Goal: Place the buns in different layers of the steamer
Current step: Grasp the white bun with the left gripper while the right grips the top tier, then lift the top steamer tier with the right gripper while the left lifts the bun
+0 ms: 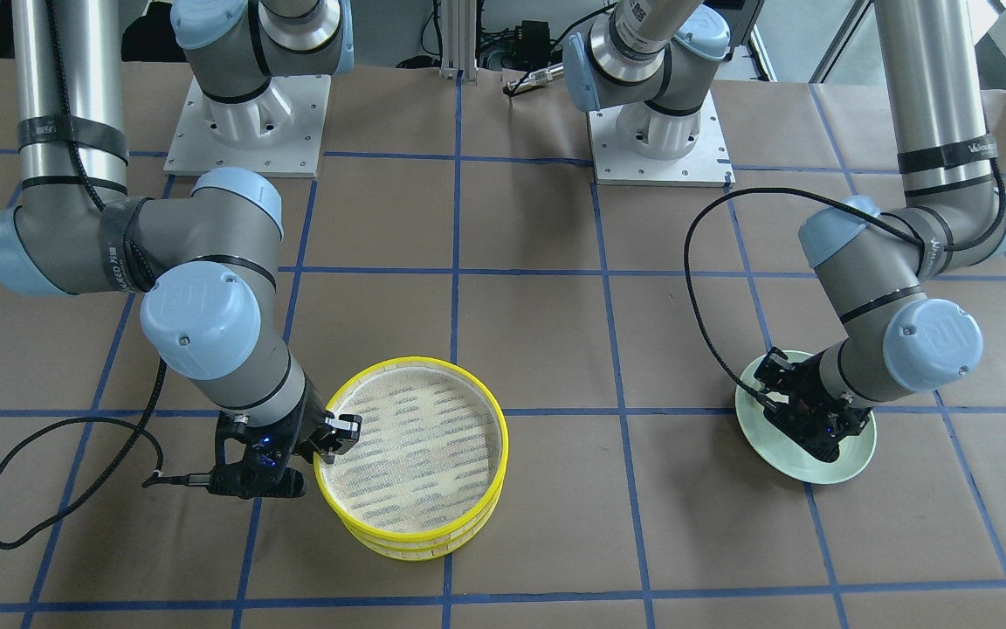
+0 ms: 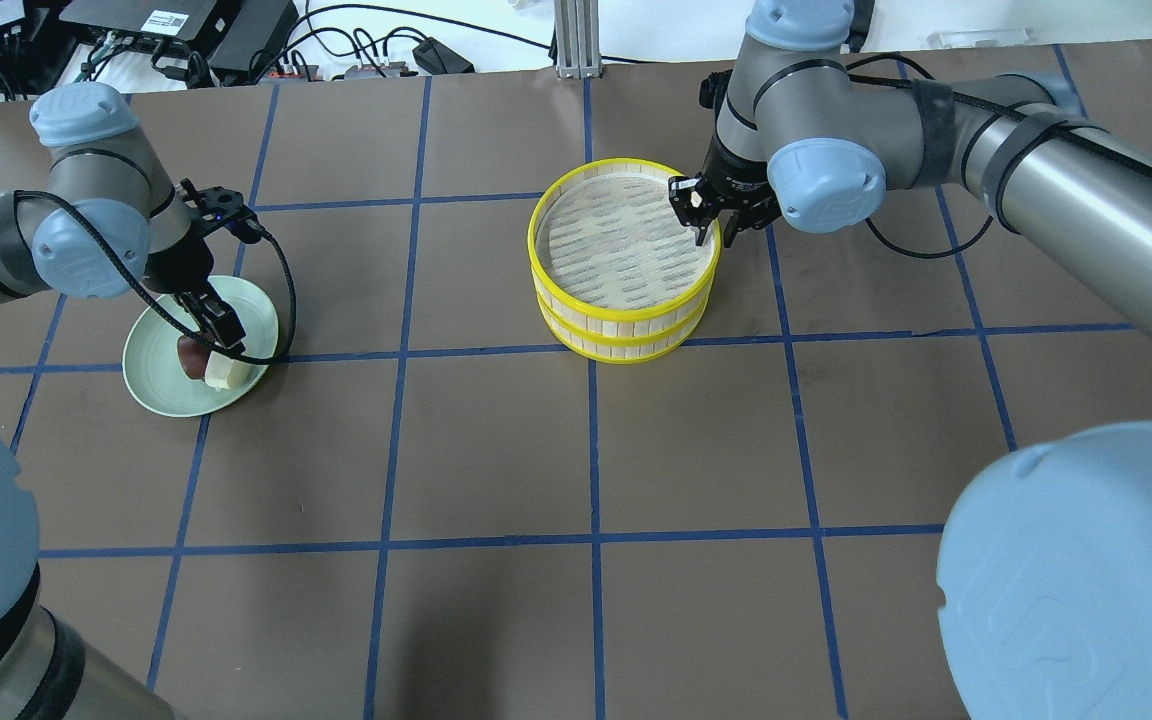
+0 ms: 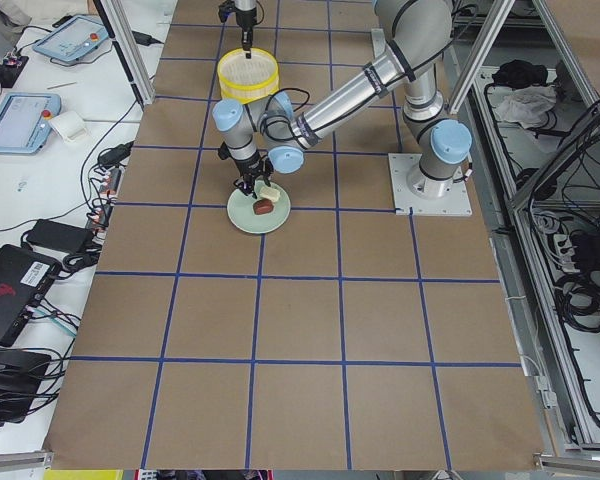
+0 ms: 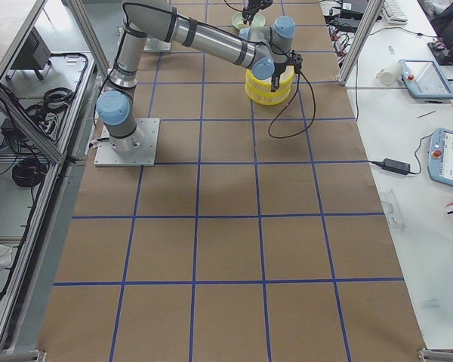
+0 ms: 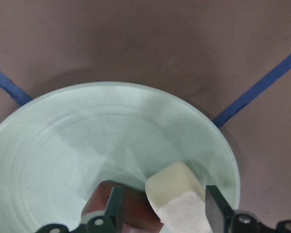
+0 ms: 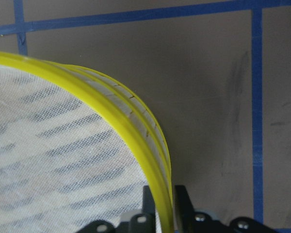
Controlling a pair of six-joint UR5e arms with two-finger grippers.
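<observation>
I will next use my left gripper to grab the cream-white bun around its body (image 5: 177,194), so that I can place the bun in a steamer layer.
The yellow-rimmed steamer layers (image 2: 626,345) stand stacked mid-table, and the top layer's rim (image 1: 416,360) and mesh floor (image 6: 48,145) are bare. My right gripper (image 2: 704,215) is shut on that top rim (image 6: 111,109), one finger inside and one outside. The cream-white bun (image 5: 174,187) and the reddish-brown bun (image 5: 136,208) lie side by side on the pale green plate (image 2: 161,385). My left gripper (image 5: 164,194) is above the plate, open, with its fingers over the cream bun (image 2: 221,372). The brown bun (image 2: 189,357) is just beside the inner finger.
The table is brown paper with a blue tape grid. The arm bases (image 1: 245,122) stand at the robot's side. Black wrist cables loop over the table near the steamer (image 1: 31,489) and the plate (image 1: 704,288). Open table lies between the plate and the steamer.
</observation>
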